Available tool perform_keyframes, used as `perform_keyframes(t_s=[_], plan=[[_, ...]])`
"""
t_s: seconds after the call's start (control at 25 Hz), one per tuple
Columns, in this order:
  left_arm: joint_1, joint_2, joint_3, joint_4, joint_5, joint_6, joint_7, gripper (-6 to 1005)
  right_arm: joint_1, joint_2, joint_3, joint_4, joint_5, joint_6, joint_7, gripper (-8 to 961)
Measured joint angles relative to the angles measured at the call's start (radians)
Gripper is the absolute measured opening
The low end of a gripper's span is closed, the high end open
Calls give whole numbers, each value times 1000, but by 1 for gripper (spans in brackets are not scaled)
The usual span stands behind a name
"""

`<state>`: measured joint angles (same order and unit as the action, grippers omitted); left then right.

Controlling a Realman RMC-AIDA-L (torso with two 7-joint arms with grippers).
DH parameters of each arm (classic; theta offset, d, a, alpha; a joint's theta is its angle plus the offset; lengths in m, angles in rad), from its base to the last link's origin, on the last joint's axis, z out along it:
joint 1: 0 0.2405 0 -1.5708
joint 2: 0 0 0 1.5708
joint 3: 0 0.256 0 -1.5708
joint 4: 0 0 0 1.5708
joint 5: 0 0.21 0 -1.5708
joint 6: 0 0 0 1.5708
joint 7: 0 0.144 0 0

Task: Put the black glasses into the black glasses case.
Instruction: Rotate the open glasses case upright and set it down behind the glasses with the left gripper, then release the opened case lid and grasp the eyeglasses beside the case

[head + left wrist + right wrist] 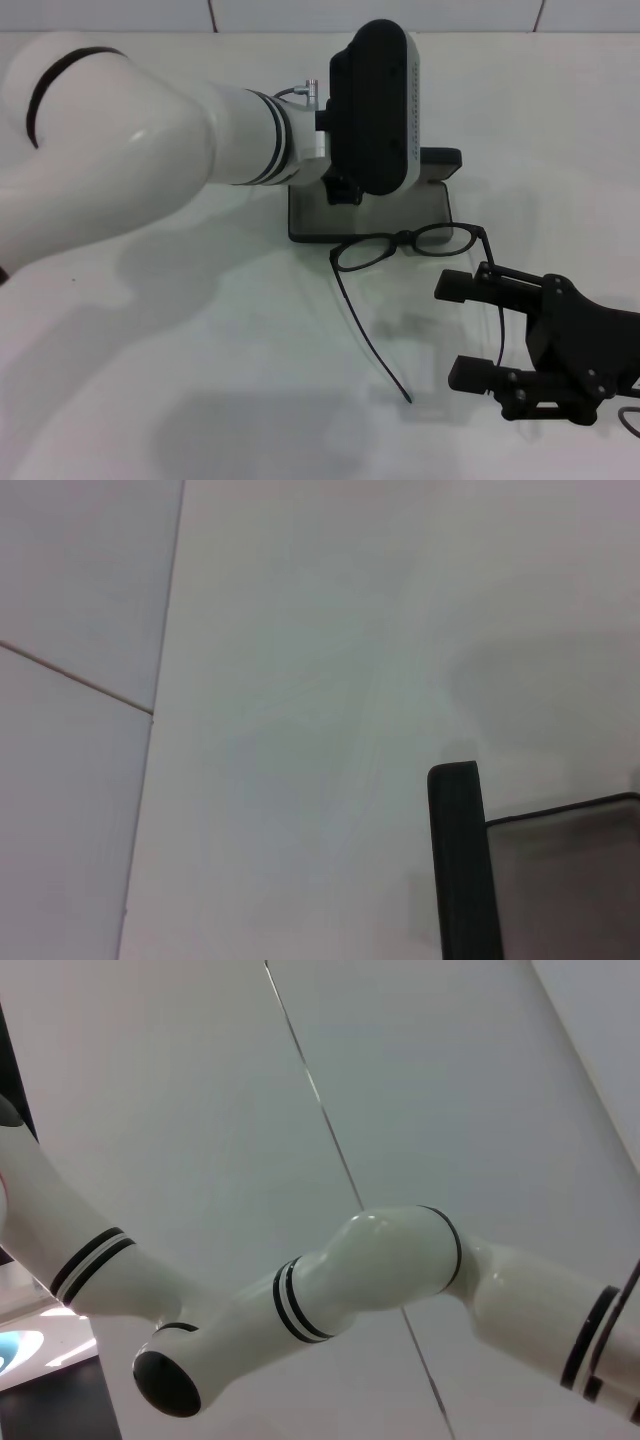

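Note:
The case's lower edge lies flat on the white tabletop in the head view, so my left gripper needs to release the case now.
The black glasses (pixel 410 244) lie unfolded on the white table, lenses along the front edge of the black glasses case (pixel 400 212). The case lies open, grey lining up, lid (pixel 441 158) at the back. One temple arm (pixel 372 335) runs toward me. The other thin temple (pixel 500 335) shows between the fingers of my right gripper (pixel 447 330), which is open, high above the table at the right. My left gripper's black wrist housing (pixel 372 100) hovers over the case and hides its fingers. The left wrist view shows the case's lid edge (pixel 460 865) and lining (pixel 575 880).
My large white left arm (pixel 120 140) reaches across from the left and covers part of the case. The right wrist view shows only that arm's white links (pixel 360 1270) against a pale panelled wall. White tabletop (pixel 200 380) lies to the front left.

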<state>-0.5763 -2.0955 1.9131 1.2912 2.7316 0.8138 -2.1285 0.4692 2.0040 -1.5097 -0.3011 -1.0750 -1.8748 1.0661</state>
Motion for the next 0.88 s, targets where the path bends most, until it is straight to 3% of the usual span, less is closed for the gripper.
perform_keyframes(t_s=[0.56,0.76,0.88], plan=[[25,1,-4,40,-23,-3,-4,390,-22,-3,0,1,1,12,-2,772],[77,3,-33,129,-50,50,-4,443,-25,-14,0,2,1,24,2,768],[136,1,-53,223,-65,85,-12,413,-23,-33,0,-5,-1,50,28,765]])
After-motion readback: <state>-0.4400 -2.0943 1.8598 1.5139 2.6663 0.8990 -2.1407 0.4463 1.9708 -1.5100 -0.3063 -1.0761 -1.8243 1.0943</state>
